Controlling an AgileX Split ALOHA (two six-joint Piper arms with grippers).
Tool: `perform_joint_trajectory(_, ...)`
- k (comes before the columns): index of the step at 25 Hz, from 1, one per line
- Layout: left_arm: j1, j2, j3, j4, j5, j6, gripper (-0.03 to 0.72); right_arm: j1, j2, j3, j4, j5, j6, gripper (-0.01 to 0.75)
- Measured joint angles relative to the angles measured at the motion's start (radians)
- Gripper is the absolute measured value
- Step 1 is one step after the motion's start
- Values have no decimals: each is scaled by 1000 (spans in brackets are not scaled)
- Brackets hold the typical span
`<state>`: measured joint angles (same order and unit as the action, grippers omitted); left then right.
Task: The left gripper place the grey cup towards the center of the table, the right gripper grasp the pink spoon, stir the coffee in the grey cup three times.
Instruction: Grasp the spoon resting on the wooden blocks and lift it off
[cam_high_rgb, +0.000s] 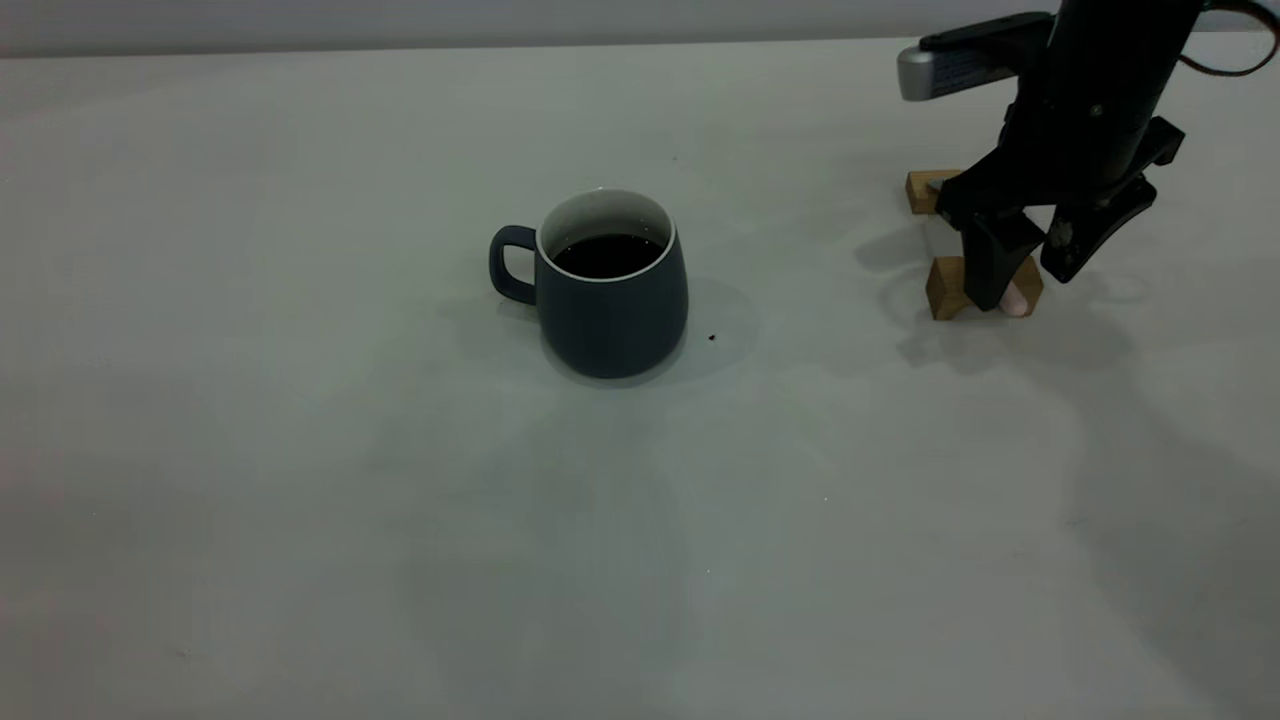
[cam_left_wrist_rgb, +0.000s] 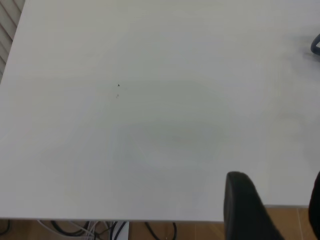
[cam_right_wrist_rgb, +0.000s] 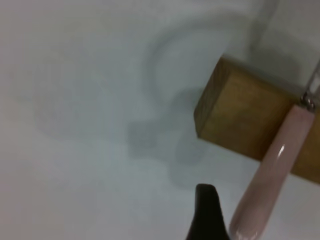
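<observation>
The right gripper's fingers reach down around the pink handle (cam_right_wrist_rgb: 266, 185) beside the wooden block (cam_right_wrist_rgb: 245, 112), so they would hold the handle if they closed now.
The grey cup (cam_high_rgb: 612, 290) stands upright near the middle of the table (cam_high_rgb: 300, 450), its handle pointing left, with dark coffee (cam_high_rgb: 606, 255) inside. At the far right the right gripper (cam_high_rgb: 1025, 288) is open and lowered over the pink spoon (cam_high_rgb: 1016, 300), one jaw on each side of the handle. The right wrist view shows the pink spoon's handle (cam_right_wrist_rgb: 270, 180) lying over a wooden block (cam_right_wrist_rgb: 245, 120), with one black finger (cam_right_wrist_rgb: 205, 210) just beside it. The left gripper (cam_left_wrist_rgb: 277, 187) appears only in its own wrist view, open and empty above the table's edge.
Two small wooden blocks (cam_high_rgb: 925, 190) (cam_high_rgb: 945, 288) sit at the far right and hold the spoon off the table. A tiny dark speck (cam_high_rgb: 712, 338) lies just right of the cup. Cables (cam_left_wrist_rgb: 115, 230) hang below the table's edge.
</observation>
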<state>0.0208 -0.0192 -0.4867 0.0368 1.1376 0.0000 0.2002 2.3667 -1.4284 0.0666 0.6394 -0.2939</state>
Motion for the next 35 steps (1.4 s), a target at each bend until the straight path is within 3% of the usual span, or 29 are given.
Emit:
perform_joint_trajectory(5,0,0,0,0,0,0,388,0,22,-10,-8,1,-3,595)
perform_joint_trajectory(11,0,0,0,0,0,0,388,0,22,-10,-15,-7,-3,514)
perform_joint_trajectory(23,0,0,0,0,0,0,388,0,23,-11,31,-8,-3,306)
perform_joint_trajectory(29,0,0,0,0,0,0,388,0,23,-11,36,-8,-4,155)
perform_joint_trajectory(35,0,0,0,0,0,0,388,0,-22,-11,37,6,-4,141)
